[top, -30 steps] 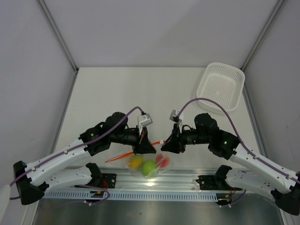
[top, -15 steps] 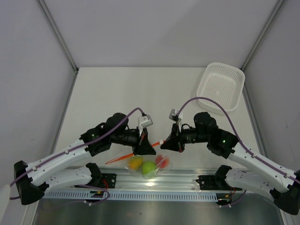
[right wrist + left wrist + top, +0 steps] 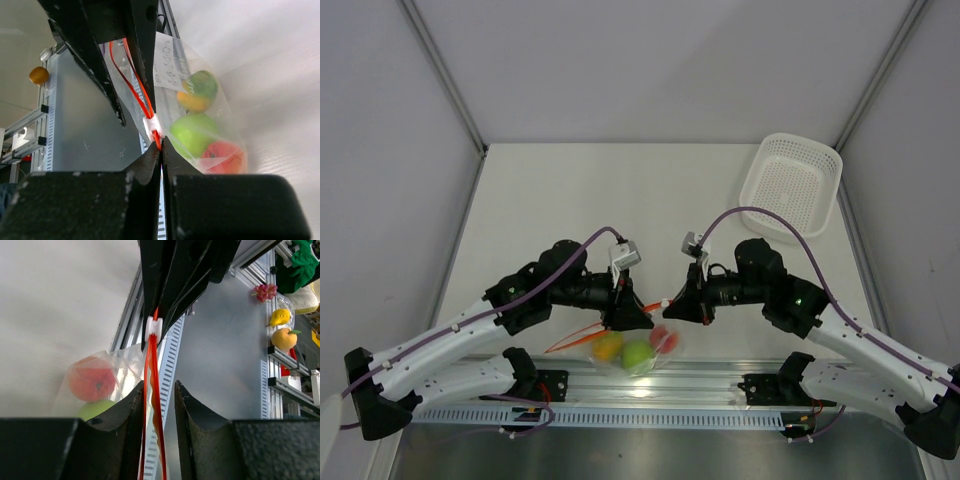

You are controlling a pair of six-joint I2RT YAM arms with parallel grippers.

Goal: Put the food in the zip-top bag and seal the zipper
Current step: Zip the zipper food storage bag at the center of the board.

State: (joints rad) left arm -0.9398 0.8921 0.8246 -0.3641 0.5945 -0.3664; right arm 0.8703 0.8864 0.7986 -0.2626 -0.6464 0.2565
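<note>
My fingers stop short of the white slider in the left wrist view. My left gripper should move about 3 cm up and about 3 cm outward to the slider before it closes.
The clear zip-top bag (image 3: 638, 345) hangs between my two grippers near the table's front edge. It holds the lime-green ball (image 3: 637, 355), the yellow-orange piece (image 3: 608, 347) and the red-orange piece (image 3: 665, 342). The zipper (image 3: 582, 335) runs from lower left up to the right. My right gripper (image 3: 678, 305) is shut on the zipper's end, just past a white slider (image 3: 151, 124). My left gripper (image 3: 626, 318) straddles the zipper (image 3: 152, 390); its jaws stand a little apart, and the two red tracks run separately between them. The fruits also show in the right wrist view (image 3: 194, 134).
A white perforated basket (image 3: 792, 182) stands at the back right. A slotted metal rail (image 3: 640, 385) runs along the near edge under the bag, between the two arm bases.
My left arm has shifted a little to the left along the zipper. The bag with the fruits has swung slightly left. The right gripper has hardly moved.
</note>
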